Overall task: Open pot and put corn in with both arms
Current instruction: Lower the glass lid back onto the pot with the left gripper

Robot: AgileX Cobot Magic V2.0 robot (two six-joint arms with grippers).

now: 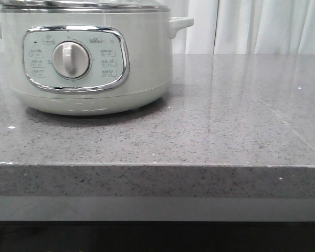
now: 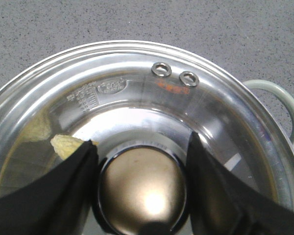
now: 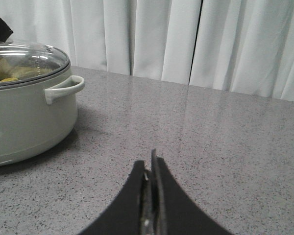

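The glass lid's rim rests on the top edge of the pot in the front view, so the lid would stay and my left gripper should open its fingers.
The pale green-white pot (image 1: 89, 58) stands at the left of the table, with its steel-rimmed glass lid (image 2: 137, 93) resting on it. In the left wrist view, the corn (image 2: 64, 145) shows as a yellow piece under the glass, inside the pot. It also shows through the lid in the right wrist view (image 3: 10, 78). My left gripper (image 2: 142, 139) is over the lid, with its black fingers (image 2: 78, 171) closed against both sides of the bronze lid knob (image 2: 142, 191). My right gripper (image 3: 152, 157) is shut and empty, low over the table to the right of the pot (image 3: 29, 117).
The grey speckled stone table (image 1: 226, 121) stretches right of the pot to its front edge (image 1: 157, 167). White curtains (image 3: 186, 39) hang behind the table. The pot's side handle (image 3: 63, 88) juts toward my right gripper.
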